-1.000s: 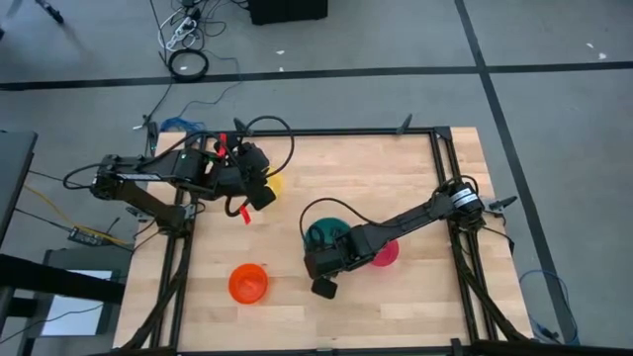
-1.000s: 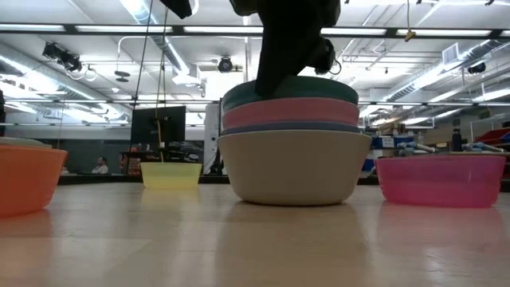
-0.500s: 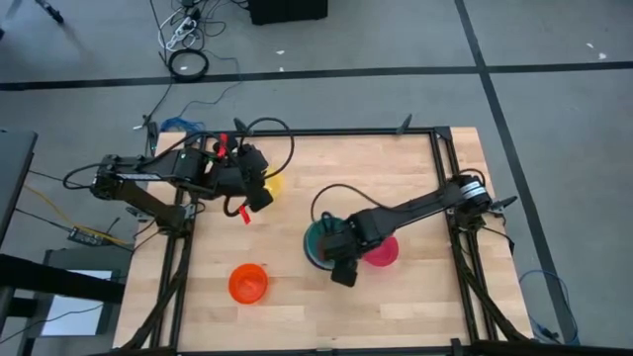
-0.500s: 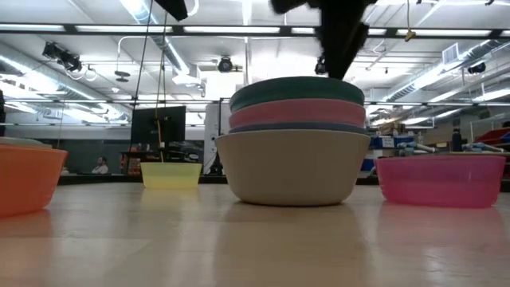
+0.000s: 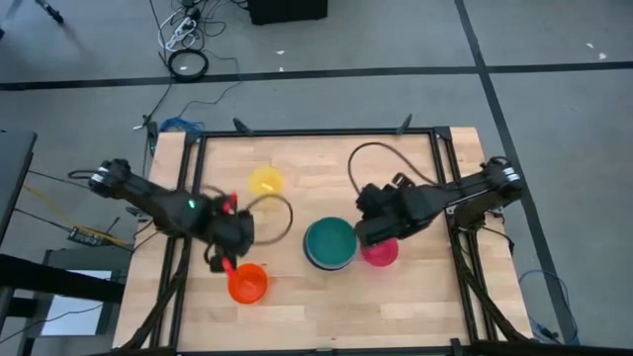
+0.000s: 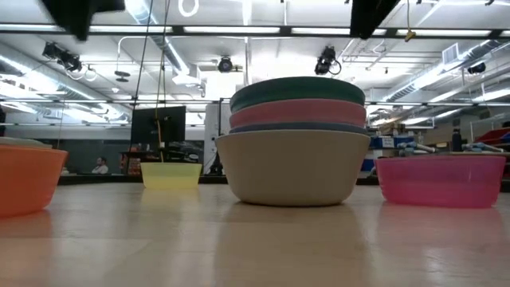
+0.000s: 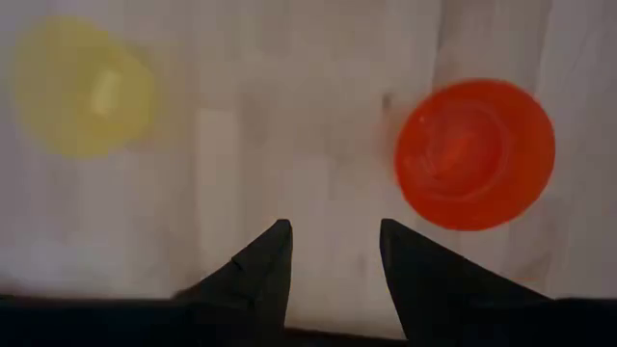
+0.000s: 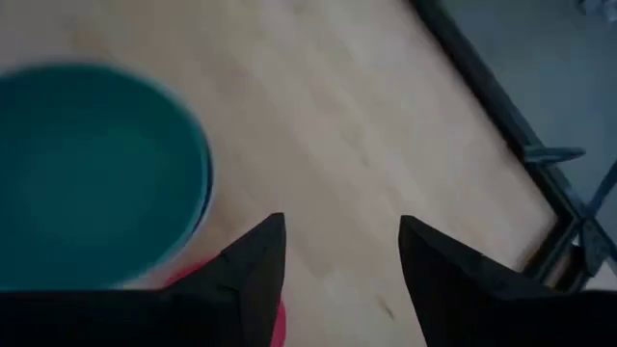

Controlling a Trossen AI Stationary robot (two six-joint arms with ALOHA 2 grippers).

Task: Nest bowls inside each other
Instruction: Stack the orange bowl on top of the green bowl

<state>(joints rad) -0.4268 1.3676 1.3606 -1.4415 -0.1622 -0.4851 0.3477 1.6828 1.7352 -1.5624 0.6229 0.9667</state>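
Note:
I will next use my left gripper to grab the orange bowl by its rim point(image 5: 233, 291), so that the orange bowl can be nested inside the teal bowl point(image 5: 331, 243).
Four bowls stand nested mid-table: pale grey-white point(image 6: 291, 169) at the bottom, a thin blue rim, pink point(image 6: 296, 113), and teal point(image 5: 329, 242) on top. Each of the others rests on its base on the wood: magenta point(image 5: 381, 254) right of the stack, orange point(image 5: 247, 284) near the front left, yellow point(image 5: 265, 181) toward the far side. My left gripper point(image 7: 333, 226) is open, points down and hovers above bare wood beside the orange bowl point(image 7: 474, 154). My right gripper point(image 8: 342, 222) is open too. It hangs above the table between the teal bowl point(image 8: 92, 173) and the right edge.
A black frame point(image 5: 440, 168) runs along the table's far and side edges. Bare wood lies between the yellow bowl and the stack, and along the near edge. In the low view both arms show only as dark shapes at the top.
My right gripper has come away from the teal bowl's rim, and has risen and drawn back toward the table's right and far side. The stack stays put, its top bowl now level. My left gripper has swung from beside the yellow bowl toward the near edge and down, next to the orange bowl.

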